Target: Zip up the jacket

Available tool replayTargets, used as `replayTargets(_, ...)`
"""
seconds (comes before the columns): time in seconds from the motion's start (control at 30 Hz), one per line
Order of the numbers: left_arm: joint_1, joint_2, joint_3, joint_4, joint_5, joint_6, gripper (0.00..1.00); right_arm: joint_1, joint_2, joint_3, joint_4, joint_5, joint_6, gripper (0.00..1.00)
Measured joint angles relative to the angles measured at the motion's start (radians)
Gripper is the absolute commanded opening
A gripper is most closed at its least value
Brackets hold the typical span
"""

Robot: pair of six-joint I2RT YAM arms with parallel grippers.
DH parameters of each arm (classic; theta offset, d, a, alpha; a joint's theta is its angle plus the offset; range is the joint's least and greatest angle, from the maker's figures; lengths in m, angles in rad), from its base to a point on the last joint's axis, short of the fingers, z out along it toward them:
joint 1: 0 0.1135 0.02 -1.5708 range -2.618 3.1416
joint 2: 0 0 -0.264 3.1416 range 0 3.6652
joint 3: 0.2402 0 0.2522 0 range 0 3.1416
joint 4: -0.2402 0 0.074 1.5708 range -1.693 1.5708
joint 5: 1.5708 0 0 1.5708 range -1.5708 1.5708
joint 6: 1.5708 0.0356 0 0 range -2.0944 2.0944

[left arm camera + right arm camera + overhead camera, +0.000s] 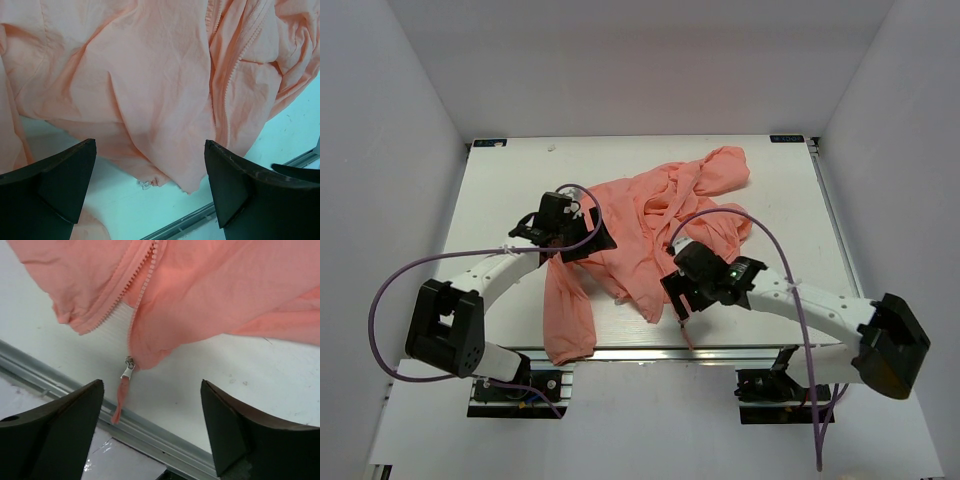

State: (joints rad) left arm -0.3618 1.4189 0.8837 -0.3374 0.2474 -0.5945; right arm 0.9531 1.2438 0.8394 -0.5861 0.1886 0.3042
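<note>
Next, my right gripper grabs the jacket's hem corner at the metal zipper slider (pixel 681 319) (pixel 128 370) to join the zipper edges and zip up the jacket.
The salmon-pink jacket (pixel 640 225) lies crumpled across the middle of the white table (pixel 770 200), with one sleeve reaching the near edge. My left gripper (pixel 590 238) hovers over its left part, open, nothing between the fingers. In the left wrist view the gripper (pixel 150 167) frames the jacket's hem (pixel 165 165) and a line of zipper teeth (pixel 227 85). My right gripper (pixel 678 298) stands open at the jacket's near edge. In the right wrist view the metal zipper slider (pixel 128 370) and its pink pull tab (pixel 118 402) lie just ahead of the open gripper (pixel 152 410), untouched.
The table's metal front rail (pixel 150 437) runs right under my right gripper. White walls enclose the table on three sides. A purple cable (pixel 760 235) arches above the right arm, and another loops from the left arm.
</note>
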Motion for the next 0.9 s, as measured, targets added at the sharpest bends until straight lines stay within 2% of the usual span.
replayTargets(0.07,0.0,-0.006,0.0,-0.002,0.0,0.0,0.98,0.0,0.057,0.0,0.018,-0.001,-0.019,0.75)
replayTargets(0.1,0.0,-0.008,0.0,-0.003,0.0,0.0,0.98,0.0,0.081,0.0,0.027,-0.001,-0.027,0.67)
replayTargets(0.17,0.0,-0.013,-0.001,-0.005,0.0,0.0,0.98,0.0,0.124,0.0,0.046,0.002,-0.043,0.6)
replayTargets(0.73,0.0,-0.03,-0.012,-0.03,-0.004,0.003,0.98,0.0,0.302,0.0,0.144,-0.016,-0.096,0.58)
replayTargets(0.87,0.0,-0.03,-0.012,-0.032,-0.006,0.003,0.98,-0.001,0.315,0.002,0.165,-0.049,-0.095,0.46)
replayTargets(0.9,0.0,-0.03,-0.012,-0.034,-0.008,0.003,0.98,-0.001,0.318,0.003,0.17,-0.05,-0.093,0.39)
